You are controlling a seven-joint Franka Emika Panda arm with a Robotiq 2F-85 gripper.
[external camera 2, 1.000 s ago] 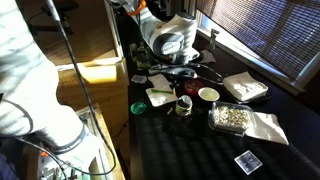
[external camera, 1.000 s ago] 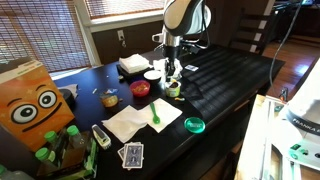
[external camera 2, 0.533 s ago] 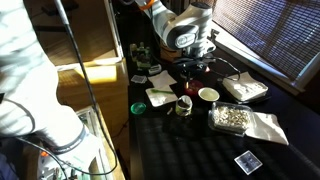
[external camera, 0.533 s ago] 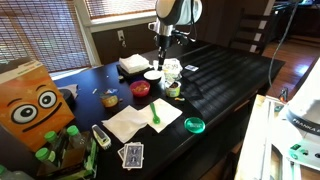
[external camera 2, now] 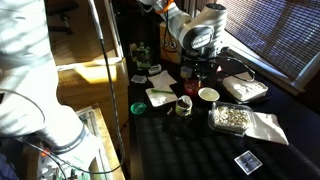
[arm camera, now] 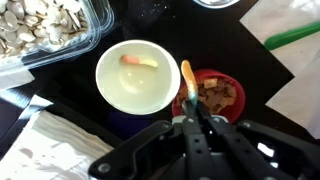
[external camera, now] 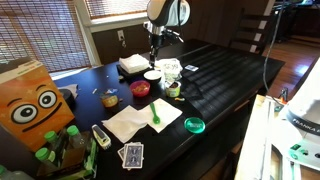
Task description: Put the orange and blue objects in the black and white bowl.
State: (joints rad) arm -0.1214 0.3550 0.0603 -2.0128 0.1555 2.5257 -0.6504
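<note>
The thin orange object hangs beside the rim of the black and white bowl, so it would drop outside that bowl if the robot's gripper opened now.
In the wrist view my gripper [arm camera: 188,100] is shut on a thin orange object [arm camera: 186,75], held above the gap between the black and white bowl [arm camera: 125,90] and the red bowl [arm camera: 225,100]. The black and white bowl looks pale inside and holds one small orange piece [arm camera: 140,62]. The red bowl holds brown snack pieces. In both exterior views the gripper [external camera: 155,55] [external camera 2: 196,68] hangs above the black and white bowl [external camera: 152,75] [external camera 2: 208,95]. I can make out blue on the held object, at the end by the jaws.
A clear tray of seeds [arm camera: 45,30] [external camera 2: 232,117] lies beside the bowl. A yellow-green cup [external camera: 173,88], paper napkins [external camera: 135,122], a green utensil [external camera: 155,113], a green lid [external camera: 194,125], playing cards [external camera: 131,154] and an orange box [external camera: 30,100] stand around.
The arm has risen and swung back from the yellow-green cup to over the bowls, with the orange object in the jaws.
</note>
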